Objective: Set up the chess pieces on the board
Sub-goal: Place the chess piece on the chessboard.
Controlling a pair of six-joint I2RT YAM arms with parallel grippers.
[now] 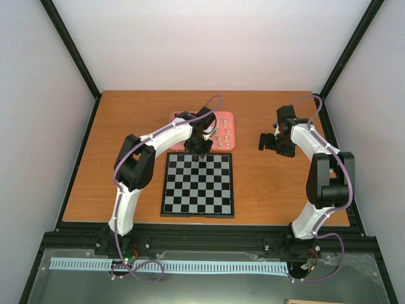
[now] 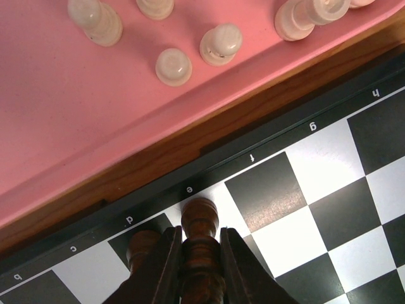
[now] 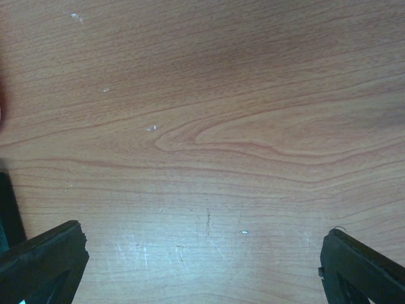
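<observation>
The dark brown chess piece's base is on the flat white square by e. The piece would stand there, so my left gripper will let go of it next.
The board lies in the middle of the table; in the left wrist view its far edge shows file letters. My left gripper is over that far edge, shut on a dark brown chess piece held over the white square by the letter e. Another dark brown piece stands on the black square by d, just left of the fingers. Several cream pieces stand in the pink tray. My right gripper is open and empty over bare wood, right of the tray.
The pink tray sits just behind the board's far edge with cream pieces on its right side. Bare wooden table lies under the right gripper. Black frame rails run along the table's edges.
</observation>
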